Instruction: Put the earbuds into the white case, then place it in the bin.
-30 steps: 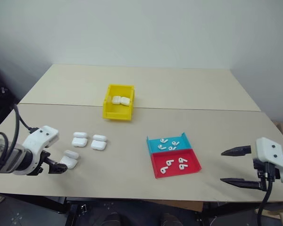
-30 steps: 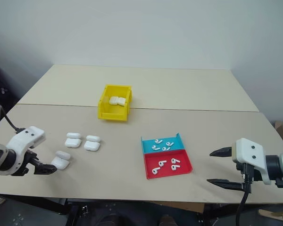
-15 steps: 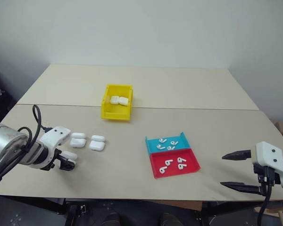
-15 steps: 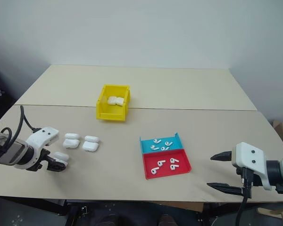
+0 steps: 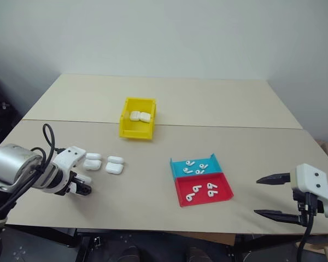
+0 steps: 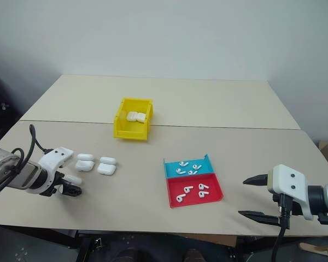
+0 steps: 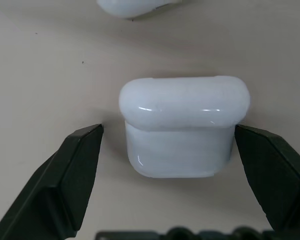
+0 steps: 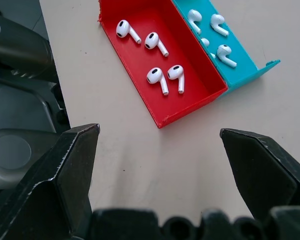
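My fingers are on either side of the white case, so it is time for my left gripper to close on the white case.
A white case (image 7: 182, 127) with its lid open lies on the table at the near left. My left gripper (image 7: 167, 131) is open and points down over it, one black finger (image 7: 77, 165) on each side. It shows at the table's left front (image 5: 79, 185). Several earbuds lie in the blue tray (image 5: 177, 170) and in the red tray (image 5: 221, 194), also seen as earbuds (image 8: 157, 60). My right gripper (image 5: 257, 195) hangs open and empty at the near right, just short of the trays. The yellow bin (image 5: 135, 132) stands at mid-table and holds two cases (image 5: 140, 116).
Two more white cases (image 5: 93, 160) lie side by side just beyond the left gripper. The table's front edge runs close to both grippers. A seam crosses the table under the yellow bin.
My left gripper has moved in and down until its fingers straddle the nearest case. The right gripper has kept still.
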You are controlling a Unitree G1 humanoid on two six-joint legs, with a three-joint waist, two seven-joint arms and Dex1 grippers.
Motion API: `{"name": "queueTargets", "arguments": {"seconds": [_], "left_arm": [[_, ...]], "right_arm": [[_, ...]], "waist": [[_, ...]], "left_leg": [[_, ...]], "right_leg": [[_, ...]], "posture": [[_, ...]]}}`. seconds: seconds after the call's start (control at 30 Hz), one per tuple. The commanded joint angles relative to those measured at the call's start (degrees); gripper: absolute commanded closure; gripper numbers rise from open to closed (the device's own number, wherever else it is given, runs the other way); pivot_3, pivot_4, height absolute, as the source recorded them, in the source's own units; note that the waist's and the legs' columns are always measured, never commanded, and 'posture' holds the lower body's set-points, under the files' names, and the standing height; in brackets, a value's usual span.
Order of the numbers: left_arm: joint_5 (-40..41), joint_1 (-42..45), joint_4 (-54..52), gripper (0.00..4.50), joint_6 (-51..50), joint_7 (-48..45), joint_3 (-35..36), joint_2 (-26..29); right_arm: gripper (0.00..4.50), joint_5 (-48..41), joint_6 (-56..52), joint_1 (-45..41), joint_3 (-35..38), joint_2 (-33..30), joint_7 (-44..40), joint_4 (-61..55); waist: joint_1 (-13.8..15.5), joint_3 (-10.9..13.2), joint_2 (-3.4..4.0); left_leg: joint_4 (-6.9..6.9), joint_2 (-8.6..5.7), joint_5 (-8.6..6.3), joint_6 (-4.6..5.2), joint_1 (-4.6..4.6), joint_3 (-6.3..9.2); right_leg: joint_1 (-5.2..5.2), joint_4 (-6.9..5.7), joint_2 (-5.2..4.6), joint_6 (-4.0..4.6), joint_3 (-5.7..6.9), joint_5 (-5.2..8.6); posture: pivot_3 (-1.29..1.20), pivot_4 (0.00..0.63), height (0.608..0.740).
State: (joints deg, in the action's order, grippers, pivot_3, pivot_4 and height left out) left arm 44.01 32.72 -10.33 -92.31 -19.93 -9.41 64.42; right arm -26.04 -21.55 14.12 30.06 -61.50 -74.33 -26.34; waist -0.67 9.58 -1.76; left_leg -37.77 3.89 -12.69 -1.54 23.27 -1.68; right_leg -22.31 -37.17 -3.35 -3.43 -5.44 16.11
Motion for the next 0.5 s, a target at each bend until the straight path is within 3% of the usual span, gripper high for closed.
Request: {"name": "queueTargets", "arguments": {"seconds": [0.03, 0.2, 0.3, 0.43, 0.5], "left_arm": [[-1.08, 0.3, -0.04, 0.0, -0.19, -0.27, -0.72, 0.18], [-0.57, -0.85, -1.35, 0.0, -0.19, -1.16, -1.36, 1.08], [-0.6, -1.36, -0.37, 0.57, -0.19, -1.28, -1.44, 0.87], [0.06, -2.16, 0.56, 1.68, -0.19, -1.45, -0.96, 1.15], [-0.52, -2.74, 0.34, 1.68, -0.19, -0.88, -0.95, 1.55]], "right_arm": [[0.03, -0.04, 0.34, -0.06, 1.06, -0.24, 0.17, -0.19], [0.03, -0.02, 0.23, 0.07, 1.16, -0.25, 0.25, -0.21], [0.0, -0.05, 0.24, 0.0, 1.02, -0.19, 0.37, -0.25], [0.0, -0.02, 0.25, -0.1, 0.94, -0.17, 0.54, -0.13], [0.0, -0.08, 0.27, -0.21, 0.88, -0.18, 0.57, -0.05]], "waist": [[0.0, 0.0, 0.0], [-0.04, 0.0, 0.0], [-0.04, 0.0, 0.01], [-0.26, -0.05, 0.08], [-0.32, -0.07, 0.13]], "left_leg": [[0.0, 0.0, 0.0, 0.0, 0.0, 0.0], [0.0, 0.0, 0.0, 0.0, -0.02, 0.0], [0.0, 0.0, 0.0, 0.0, -0.02, 0.0], [0.0, 0.0, 0.0, 0.0, -0.09, 0.0], [0.0, 0.0, 0.0, 0.0, -0.12, 0.0]], "right_leg": [[0.0, 0.0, 0.0, 0.0, 0.0, 0.0], [0.01, -0.01, 0.0, 0.0, 0.0, 0.0], [0.01, 0.0, 0.0, 0.0, 0.0, 0.0], [0.04, -0.03, 0.0, 0.0, -0.02, 0.0], [0.05, -0.04, 0.01, 0.0, -0.02, 0.0]], "posture": [[0.0, 0.15, 0.74], [0.0, 0.15, 0.74], [0.0, 0.15, 0.74], [0.0, 0.15, 0.74], [0.0, 0.15, 0.74]]}}
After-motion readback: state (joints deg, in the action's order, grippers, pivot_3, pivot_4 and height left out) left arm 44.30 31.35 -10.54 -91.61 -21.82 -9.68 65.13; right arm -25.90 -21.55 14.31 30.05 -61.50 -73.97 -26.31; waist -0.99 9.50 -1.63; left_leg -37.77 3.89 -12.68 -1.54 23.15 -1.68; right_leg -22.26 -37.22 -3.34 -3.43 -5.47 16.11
